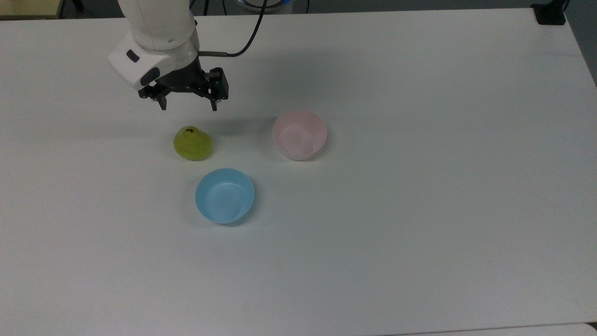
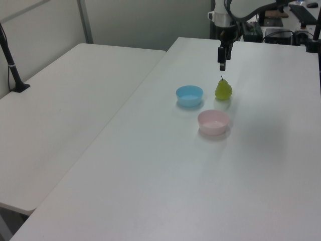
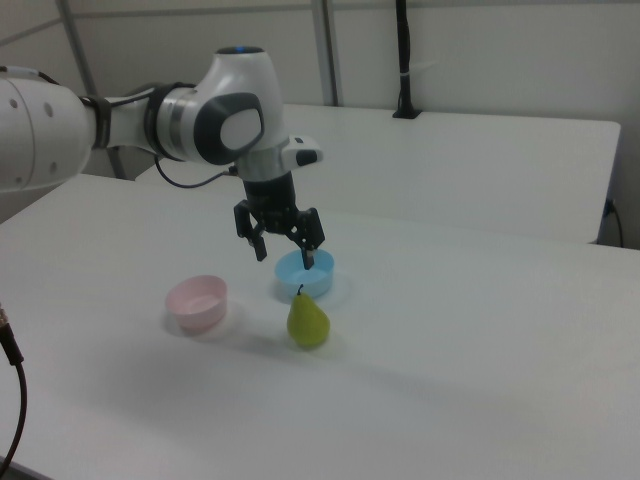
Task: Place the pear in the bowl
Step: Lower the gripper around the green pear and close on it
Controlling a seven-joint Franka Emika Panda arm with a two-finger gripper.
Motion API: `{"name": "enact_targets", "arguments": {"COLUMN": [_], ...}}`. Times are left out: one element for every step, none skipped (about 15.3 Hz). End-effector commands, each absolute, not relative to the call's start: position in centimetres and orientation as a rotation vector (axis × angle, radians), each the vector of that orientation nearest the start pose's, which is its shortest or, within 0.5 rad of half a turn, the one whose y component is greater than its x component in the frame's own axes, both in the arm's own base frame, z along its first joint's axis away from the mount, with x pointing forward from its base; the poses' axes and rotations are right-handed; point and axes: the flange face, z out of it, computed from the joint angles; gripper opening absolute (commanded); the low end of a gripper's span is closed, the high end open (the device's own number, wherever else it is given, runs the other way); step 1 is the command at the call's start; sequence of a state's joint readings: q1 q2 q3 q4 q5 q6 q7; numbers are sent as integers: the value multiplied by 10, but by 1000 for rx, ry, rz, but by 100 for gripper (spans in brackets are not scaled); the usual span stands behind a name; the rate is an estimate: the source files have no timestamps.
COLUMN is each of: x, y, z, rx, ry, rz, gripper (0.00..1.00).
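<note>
The yellow-green pear should be held by its rounded body (image 2: pixel 223 92) next. Then my gripper can place it in the pale pink bowl (image 2: pixel 213 122).
The yellow-green pear (image 1: pixel 192 143) (image 2: pixel 223 89) (image 3: pixel 308 320) stands upright on the white table (image 1: pixel 419 210), stem up. The pale pink bowl (image 1: pixel 300 134) (image 2: pixel 213 122) (image 3: pixel 197 302) sits empty to the pear's right in the top view. My gripper (image 1: pixel 188 105) (image 2: pixel 221 65) (image 3: pixel 286 255) hangs open in the air above the pear, fingers pointing down, nothing between them. In the top view it lies just beyond the pear, toward the table's far edge.
A light blue bowl (image 1: pixel 225 195) (image 2: pixel 189 95) (image 3: pixel 305 275) stands empty close to the pear, on the near side in the top view. A second white table (image 2: pixel 65 115) adjoins on the left view's left. A black post (image 2: pixel 11 63) stands on it.
</note>
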State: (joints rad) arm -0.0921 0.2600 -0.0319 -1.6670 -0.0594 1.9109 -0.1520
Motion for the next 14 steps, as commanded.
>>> {"name": "enact_targets", "arguments": {"x": [630, 631, 633, 635, 636, 637, 637, 638, 640, 640, 640, 639, 638, 638], "y": [-88, -89, -89, -89, -89, -89, -90, -89, -88, -87, -86, -87, -87, -87], "z": [423, 412, 405, 399, 392, 382, 376, 365, 361, 352, 346, 341, 339, 334], "rx": [-3228, -3234, -3238, -3244, -3246, -3250, -3256, -3254, -3256, -3254, -3257, -3265, -3270, -3270], "ry": [-134, -142, -150, -161, -163, -173, -180, -189, -196, -199, -208, -221, -229, -232], "rz": [40, 67, 73, 73, 81, 87, 84, 86, 74, 81, 79, 87, 96, 106], "gripper": [100, 100, 100, 100, 100, 100, 100, 100, 100, 100, 100, 96, 93, 89]}}
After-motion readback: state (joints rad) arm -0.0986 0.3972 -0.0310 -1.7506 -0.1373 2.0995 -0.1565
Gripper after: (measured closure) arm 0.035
